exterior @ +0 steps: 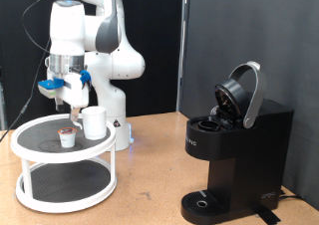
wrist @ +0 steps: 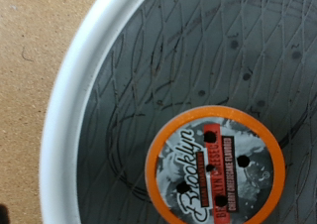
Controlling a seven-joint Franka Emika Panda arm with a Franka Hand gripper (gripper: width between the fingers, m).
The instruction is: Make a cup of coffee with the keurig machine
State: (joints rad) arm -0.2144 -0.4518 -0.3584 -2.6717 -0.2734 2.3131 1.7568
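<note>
The robot's fingertips stop above the coffee pod (exterior: 67,137) (wrist: 215,165), short of its orange rim, so the gripper should go lower before it closes on the pod.
The keurig machine (exterior: 235,153) stands at the exterior view's right, black and boxy, with its rounded lid (exterior: 243,92) hinged up. The cup (exterior: 95,122), a white mug, sits on the upper tier of a white round stand (exterior: 24,133) at the left. Beside the cup lies a small coffee pod (exterior: 67,137). My gripper (exterior: 72,104) hangs a little above the pod with nothing between its fingers. In the wrist view the pod (wrist: 215,165) shows its orange rim and printed dark top on the grey shelf, inside the white rim (wrist: 74,95). A dark fingertip shows at the lower left edge there.
The stand has a second, lower tier (exterior: 65,190) and rests on a wooden table (exterior: 150,175). The arm's white base (exterior: 112,106) rises just behind the stand. A round drip tray (exterior: 205,200) sits at the machine's foot. Black curtains close the back.
</note>
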